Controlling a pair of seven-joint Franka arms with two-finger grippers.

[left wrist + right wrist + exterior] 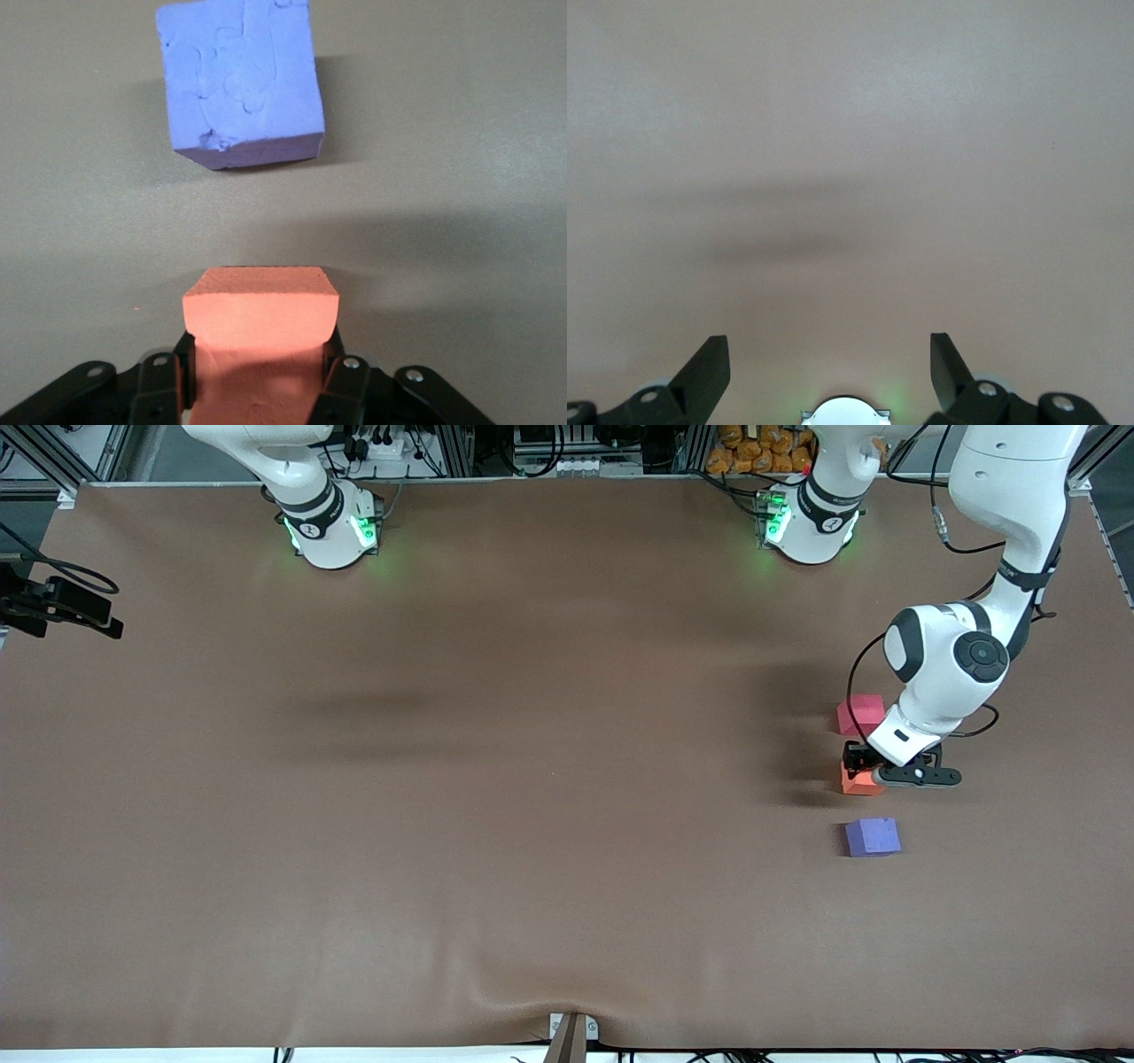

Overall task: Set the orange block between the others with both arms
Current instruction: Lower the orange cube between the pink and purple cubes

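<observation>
My left gripper should open now: the orange block (856,783) (261,310) sits low on the tabletop in line with the purple-blue cube, so the block would stay standing.
My left gripper (864,769) is shut on the orange block (856,783), low over the brown table. The block lies in line between the pinkish-red cube (861,714), farther from the front camera, and the purple-blue cube (873,837), nearer to it. In the left wrist view the orange block (261,310) sits squeezed between the black fingers (332,376), with the purple-blue cube (241,84) a short gap ahead of it. I cannot tell whether the block touches the table. My right gripper (830,341) is open over bare table with nothing between its fingers. In the front view its hand is partly out of frame.
The brown cloth (532,824) covers the whole table. My black right gripper (62,602) sticks in at the right arm's end. Both arm bases (332,527) (811,522) stand along the edge farthest from the front camera. A small clamp (571,1036) holds the cloth's nearest edge.
</observation>
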